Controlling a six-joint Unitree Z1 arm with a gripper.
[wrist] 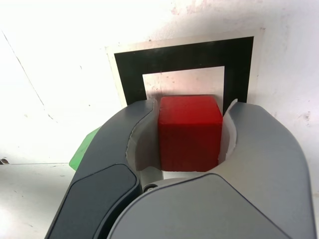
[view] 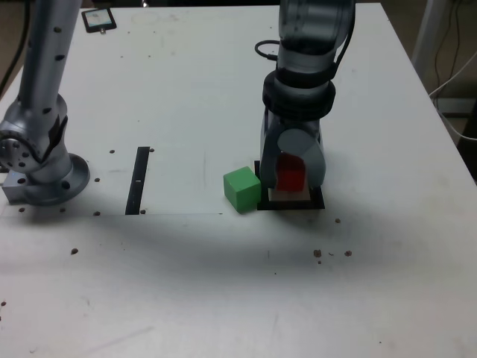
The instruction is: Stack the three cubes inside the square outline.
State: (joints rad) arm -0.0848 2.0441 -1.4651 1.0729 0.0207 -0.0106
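My gripper should open now, because the red cube [view: 291, 171] has its base low inside the black square outline in the exterior view, so the cube would stand.
My gripper [view: 291, 173] is shut on the red cube [view: 291, 171], holding it over the square outline [view: 316, 203] of black tape. In the wrist view the red cube [wrist: 189, 130] is clamped between both grey jaws of the gripper [wrist: 189, 137], with the outline's black frame [wrist: 184, 56] and pale centre just beyond it. I cannot tell whether the red cube touches the surface. The green cube [view: 241, 189] sits on the table touching the outline's side toward the exterior view's left; a sliver of the green cube [wrist: 83, 148] shows beside one jaw. The yellow cube is out of view.
A straight black tape strip [view: 138, 180] lies on the white table [view: 186, 89] at the exterior view's left. The arm's grey base [view: 41, 168] stands at the far left edge. A small dark object [view: 98, 19] lies at the back left.
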